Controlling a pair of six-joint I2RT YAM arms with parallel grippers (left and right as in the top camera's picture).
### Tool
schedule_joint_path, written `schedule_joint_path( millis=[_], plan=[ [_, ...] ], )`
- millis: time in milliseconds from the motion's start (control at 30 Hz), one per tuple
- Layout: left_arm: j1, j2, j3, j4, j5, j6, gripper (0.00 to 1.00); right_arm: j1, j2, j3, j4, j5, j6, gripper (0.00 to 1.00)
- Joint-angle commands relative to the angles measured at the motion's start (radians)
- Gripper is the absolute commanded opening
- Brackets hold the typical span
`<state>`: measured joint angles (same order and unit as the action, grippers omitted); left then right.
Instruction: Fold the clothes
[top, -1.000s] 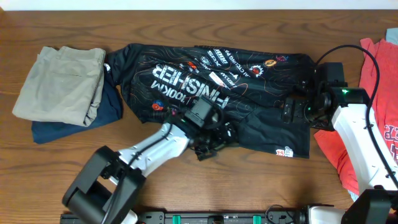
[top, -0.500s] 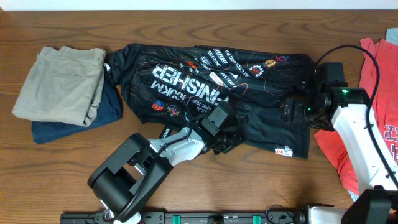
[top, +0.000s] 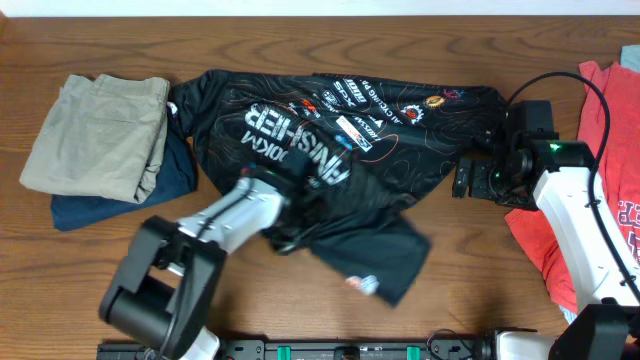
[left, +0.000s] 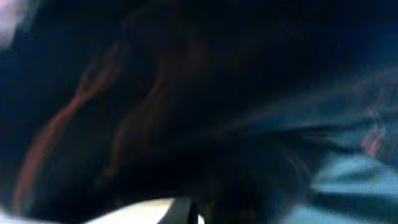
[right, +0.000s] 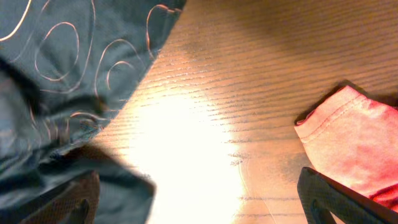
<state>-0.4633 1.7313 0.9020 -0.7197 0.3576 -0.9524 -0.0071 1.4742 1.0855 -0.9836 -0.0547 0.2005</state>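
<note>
I should next use my right gripper to grab the black jersey (top: 300, 120) by its edge nearest the red T-shirt. Then my right gripper should spread the jersey out flat so it can be folded.
The clothes, a black jersey (top: 300, 120) with orange contour lines and white logos, lie spread across the table's back half. A lower flap (top: 370, 255) is pulled askew toward the front. My left gripper (top: 292, 218) is buried in the folds at the jersey's middle and is shut on the cloth. The left wrist view shows only dark, blurred jersey fabric (left: 186, 93) pressed close. My right gripper (top: 473, 182) stands open beside the jersey's right edge (right: 62, 74), with bare wood between its fingers (right: 326, 196).
Folded khaki trousers (top: 95, 130) lie on a navy garment (top: 120, 205) at the left. A red T-shirt (top: 610, 200) lies at the right edge, its corner (right: 354, 137) close to my right gripper. Bare wooden table (top: 480, 290) runs along the front.
My left gripper has shut on the jersey and swung left, dragging the lower right part of the cloth toward the front middle. The right arm has not moved.
</note>
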Motion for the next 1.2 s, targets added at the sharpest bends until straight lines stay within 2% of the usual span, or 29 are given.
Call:
schedule_joint_path(
  millis=[0, 167, 367, 433, 567, 767, 1167],
  plan=[
    [0.107, -0.068, -0.025, -0.116, -0.135, 0.209, 0.06, -0.014, -0.016, 0.004, -0.004, 0.006, -0.014, 0.99],
    [0.291, -0.22, -0.025, -0.235, -0.192, 0.321, 0.06, -0.014, -0.015, -0.023, 0.021, 0.022, 0.026, 0.99],
    [0.517, -0.378, -0.025, -0.302, -0.19, 0.398, 0.06, -0.016, -0.015, -0.103, 0.095, 0.059, 0.076, 0.99],
    [0.55, -0.396, -0.025, -0.319, -0.19, 0.414, 0.06, -0.017, -0.015, -0.137, 0.128, 0.066, 0.102, 0.99],
    [0.566, -0.398, -0.027, -0.351, -0.19, 0.436, 0.06, -0.027, -0.015, -0.216, 0.218, 0.1, 0.186, 0.99],
    [0.563, -0.398, -0.029, -0.376, -0.188, 0.436, 0.06, -0.029, -0.015, -0.344, 0.447, 0.096, 0.196, 0.99],
    [0.563, -0.398, -0.029, -0.375, -0.186, 0.436, 0.06, -0.029, 0.023, -0.5, 0.791, 0.096, 0.256, 0.9]
  ],
)
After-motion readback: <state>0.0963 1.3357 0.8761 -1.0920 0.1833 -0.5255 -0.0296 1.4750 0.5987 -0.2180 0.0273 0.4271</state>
